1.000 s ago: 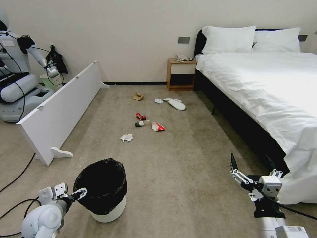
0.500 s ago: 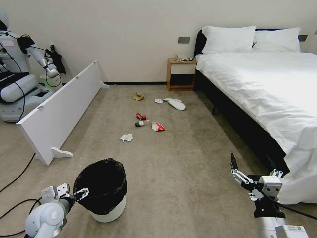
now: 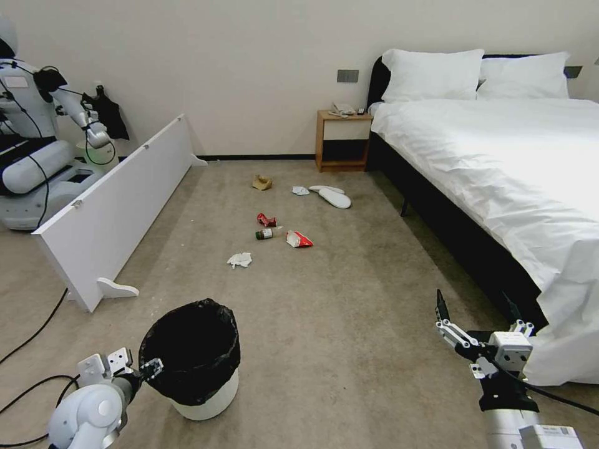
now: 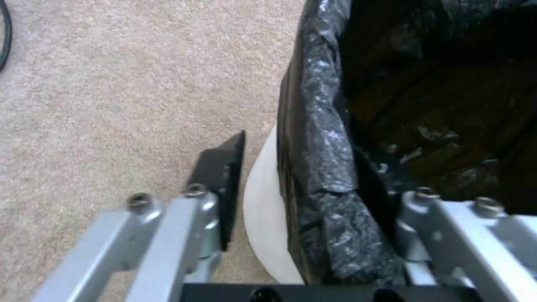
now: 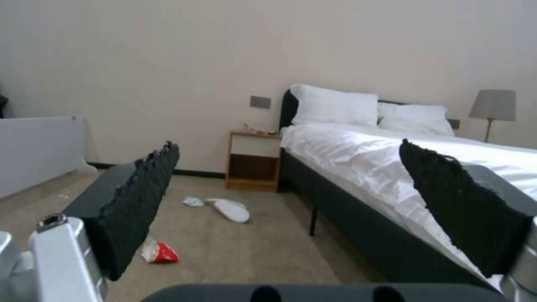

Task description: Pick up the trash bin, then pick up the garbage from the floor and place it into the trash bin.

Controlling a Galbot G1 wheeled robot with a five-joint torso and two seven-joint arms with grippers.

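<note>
My left gripper should grab the trash bin by its bag-covered rim next. Then the bin's opening (image 3: 196, 340) stays free to take the garbage.
The trash bin (image 3: 206, 393), white with a black bag liner (image 4: 321, 138), stands on the carpet floor (image 3: 337, 324) at the near left. My left gripper (image 3: 148, 368) is open astride its rim (image 4: 302, 147), one finger outside the white wall and the other inside the bag. My right gripper (image 3: 474, 300) hangs open and empty at the near right, beside the bed. The garbage lies farther ahead: a tissue (image 3: 239, 259), a bottle (image 3: 264, 234), a red can (image 3: 266, 219), a snack packet (image 3: 298, 239), a brown paper bag (image 3: 262, 182), white slippers (image 3: 334, 197) and another tissue (image 3: 300, 190).
A bed (image 3: 499, 162) fills the right side, with a wooden nightstand (image 3: 341, 140) by the wall. A long white panel (image 3: 118, 199) stands on the floor at the left, with another robot (image 3: 31, 149) behind it. Black cables (image 3: 31, 337) trail across the near-left carpet.
My left gripper has dropped slightly and drawn a little nearer to me along the bin's rim. The right arm and the litter have stayed put.
</note>
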